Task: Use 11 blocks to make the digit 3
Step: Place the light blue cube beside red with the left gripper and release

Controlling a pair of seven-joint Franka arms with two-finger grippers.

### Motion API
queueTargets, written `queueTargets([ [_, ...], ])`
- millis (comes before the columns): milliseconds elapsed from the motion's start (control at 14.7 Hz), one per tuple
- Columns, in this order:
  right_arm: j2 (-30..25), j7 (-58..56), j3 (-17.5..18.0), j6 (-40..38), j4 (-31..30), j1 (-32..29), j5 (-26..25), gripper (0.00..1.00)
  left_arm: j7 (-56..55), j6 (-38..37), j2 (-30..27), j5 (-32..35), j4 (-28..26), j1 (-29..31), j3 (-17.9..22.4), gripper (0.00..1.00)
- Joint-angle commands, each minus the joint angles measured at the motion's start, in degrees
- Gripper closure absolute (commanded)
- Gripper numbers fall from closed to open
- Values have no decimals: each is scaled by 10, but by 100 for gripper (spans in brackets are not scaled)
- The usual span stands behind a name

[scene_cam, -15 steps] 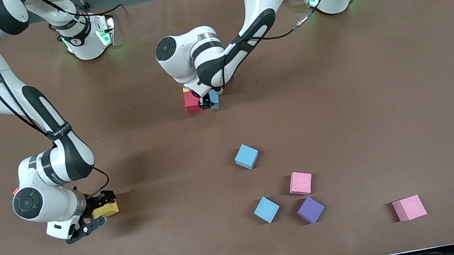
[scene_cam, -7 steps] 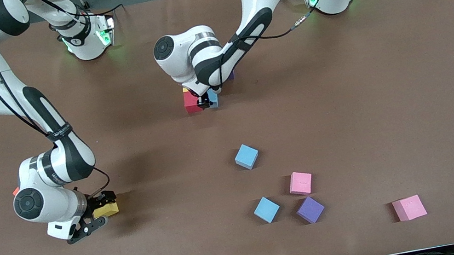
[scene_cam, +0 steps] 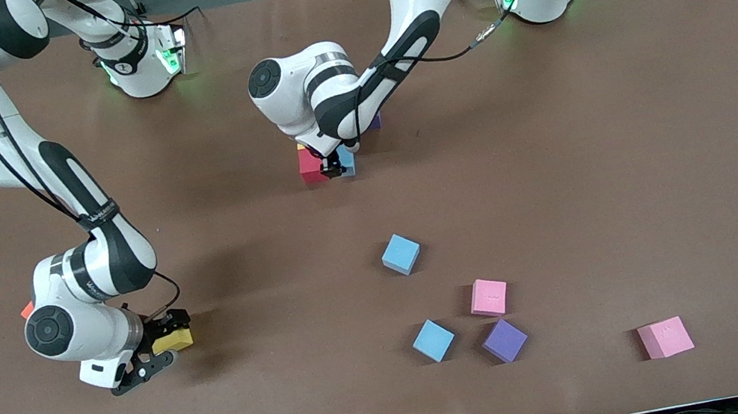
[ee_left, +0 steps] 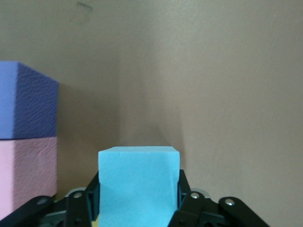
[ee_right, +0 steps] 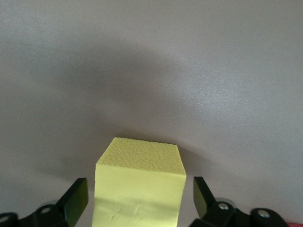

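Observation:
My right gripper closes on the yellow block [scene_cam: 172, 340] now, since its fingers are on either side of the block.
The digit 3 is a partial cluster mostly hidden under the left arm: a red block [scene_cam: 312, 165], a sliver of yellow [scene_cam: 302, 146] and a purple edge [scene_cam: 375, 122]. My left gripper [scene_cam: 333, 165] [ee_left: 138, 189] is shut on a light blue block [scene_cam: 347, 159] [ee_left: 138, 184] set on the table against the red one. The left wrist view shows a purple block [ee_left: 26, 99] and a pink block [ee_left: 26, 172] beside it. My right gripper [scene_cam: 162, 348] [ee_right: 139, 194] stands open around a yellow block [scene_cam: 172, 340] [ee_right: 139, 189], with a gap on each side.
Loose blocks lie nearer the front camera: light blue [scene_cam: 401, 254], pink [scene_cam: 489, 296], light blue [scene_cam: 433, 340], purple [scene_cam: 504, 340], and pink [scene_cam: 665, 338] toward the left arm's end. An orange cube [scene_cam: 25, 311] peeks out by the right arm's wrist.
The left arm's wrist has barely moved while the light blue block stays beside the red one. The right arm has barely crept; the yellow block has not moved.

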Motion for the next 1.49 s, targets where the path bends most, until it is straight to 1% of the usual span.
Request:
queueTargets([
  [0,7,-8,2,-3,9,-1,-4,22,-102,8,11,18,5,0,10,0],
  [68,7,-5,2,-3,9,1,-3,45,-100,5,-1,21,5,4,9,0],
  [136,7,-7,2,-2,9,1,-1,50,-94,3,-16,19,5,5,6,0],
  [272,7,-7,3,-3,9,1,-5,54,-79,-25,-41,4,5,6,1,0],
  [476,6,1,3,-3,10,1,-4,56,-37,-50,-74,-23,6,5,-12,0],
  [611,2,18,4,-7,19,5,0,56,-10,-68,-77,-23,6,7,-21,0],
  [747,-7,68,4,-12,23,32,6,56,89,-82,-95,-25,3,17,-20,0],
  [883,-13,125,4,-12,23,72,10,56,199,-88,-104,-26,1,53,-20,0],
  [1019,-15,188,4,-25,23,99,20,56,291,-87,-104,-23,2,100,-20,0],
  [1155,-16,232,4,-32,23,127,42,55,396,-81,-105,-24,2,152,-20,0],
  [1291,-16,256,4,-32,23,159,81,55,496,-74,-104,-25,1,199,-24,0],
  [1427,-16,260,3,-36,21,185,93,55,579,-60,-103,-26,1,241,-29,0],
])
